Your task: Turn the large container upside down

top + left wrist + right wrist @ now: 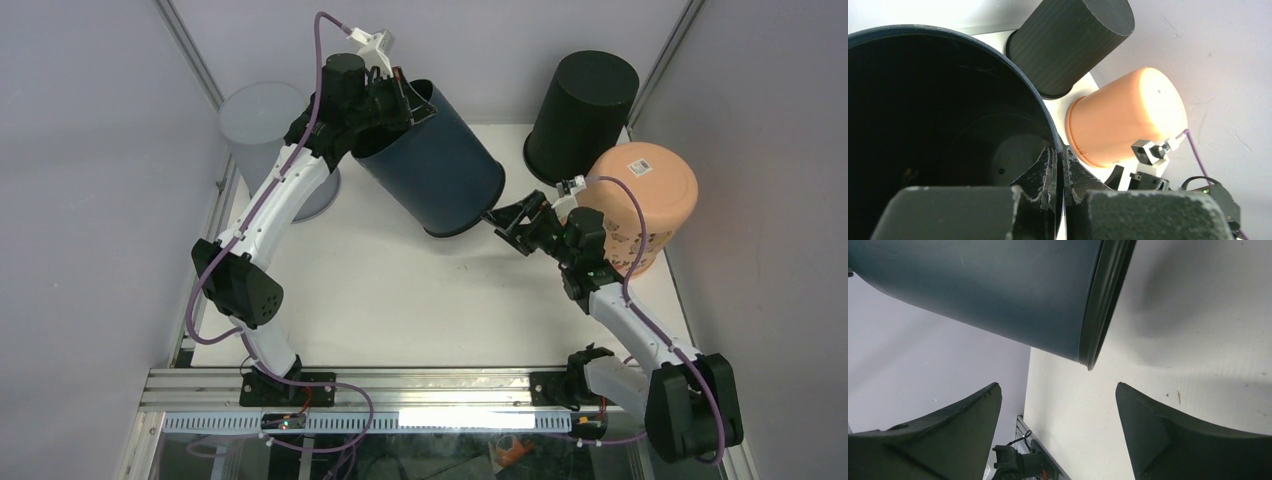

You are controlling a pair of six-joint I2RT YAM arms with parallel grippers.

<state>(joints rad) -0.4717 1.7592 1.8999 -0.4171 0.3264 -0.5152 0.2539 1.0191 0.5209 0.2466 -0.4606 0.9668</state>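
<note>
The large container [435, 160] has to be turned upside down, so my right gripper will grab it by the edge of its low closed end [487, 212] next.
The large dark blue container [435, 160] is tilted, its open end up at the back left and its closed end low toward the table's middle. My left gripper [412, 100] is shut on its rim; in the left wrist view the gripper [1064, 155] pinches the rim, one finger inside the dark interior of the container [948, 125] and one outside. My right gripper [505, 222] is open and empty just right of the container's low end. In the right wrist view the container's edge [998, 285] hangs above the open gripper [1058, 385], apart from both fingers.
A black container [585, 110] stands upside down at the back right, also in the left wrist view [1073, 40]. An orange container [645, 200] with a label stands upside down beside my right arm [1128, 115]. A grey translucent container [265, 130] stands at the back left.
</note>
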